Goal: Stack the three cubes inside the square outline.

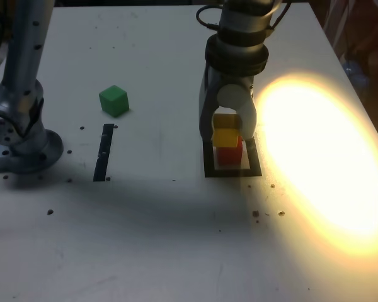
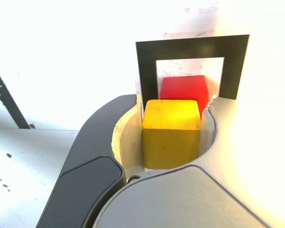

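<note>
The yellow cube's lower edge stands over the red cube, so the yellow cube would remain stacked. My gripper opens next.
My gripper [image 1: 227, 136] reaches down over the square outline [image 1: 233, 172] and is shut on the yellow cube [image 1: 225, 136]. That cube sits directly over the red cube [image 1: 229, 155], which stands on the outline's white centre; I cannot tell whether the two touch. In the wrist view the yellow cube [image 2: 171, 133] fills the gap between the jaws of the gripper [image 2: 173, 102], with the red cube [image 2: 184, 88] and the black square outline [image 2: 190, 47] beyond it. The green cube [image 1: 113, 100] lies alone on the table, far off toward the exterior view's left.
A straight black strip [image 1: 104, 151] lies just below the green cube in the exterior view. The arm's metal base [image 1: 22, 135] stands at the exterior view's left edge. A strong patch of light [image 1: 321, 157] washes out the table on the right.
</note>
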### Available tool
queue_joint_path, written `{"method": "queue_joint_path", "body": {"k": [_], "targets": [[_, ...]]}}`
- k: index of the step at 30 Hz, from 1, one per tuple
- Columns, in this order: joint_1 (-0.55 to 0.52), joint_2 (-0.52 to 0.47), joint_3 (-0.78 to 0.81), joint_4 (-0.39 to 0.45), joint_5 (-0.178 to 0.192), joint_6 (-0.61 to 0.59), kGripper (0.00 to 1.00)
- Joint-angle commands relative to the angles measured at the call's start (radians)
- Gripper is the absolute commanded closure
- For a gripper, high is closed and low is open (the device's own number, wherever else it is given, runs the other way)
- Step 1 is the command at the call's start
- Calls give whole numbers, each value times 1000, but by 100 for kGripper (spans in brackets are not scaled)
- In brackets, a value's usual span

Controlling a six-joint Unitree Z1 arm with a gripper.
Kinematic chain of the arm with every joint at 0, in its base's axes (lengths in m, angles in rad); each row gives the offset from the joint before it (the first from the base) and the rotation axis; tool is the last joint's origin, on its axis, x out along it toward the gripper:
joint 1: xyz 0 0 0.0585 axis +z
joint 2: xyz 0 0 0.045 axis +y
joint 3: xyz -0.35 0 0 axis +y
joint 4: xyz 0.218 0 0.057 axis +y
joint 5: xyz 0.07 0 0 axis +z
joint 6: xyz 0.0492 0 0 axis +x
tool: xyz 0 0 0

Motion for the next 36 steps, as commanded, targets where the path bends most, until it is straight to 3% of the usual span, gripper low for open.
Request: {"method": "queue_joint_path", "body": {"k": [1, 8, 16, 19, 24, 27, 31, 36], "targets": [[0, 1, -4, -5, 4, 3, 65], [0, 4, 0, -17, 11, 5, 54], [0, 6, 2, -16, 13, 7, 22], [0, 5, 2, -15, 10, 7, 14], [0, -3, -3, 1, 14, 7, 10], [4, -44, 0, 38, 37, 4, 9], [48, -154, 54, 80, 75, -3, 9], [196, -319, 218, 82, 95, -16, 9]]}}
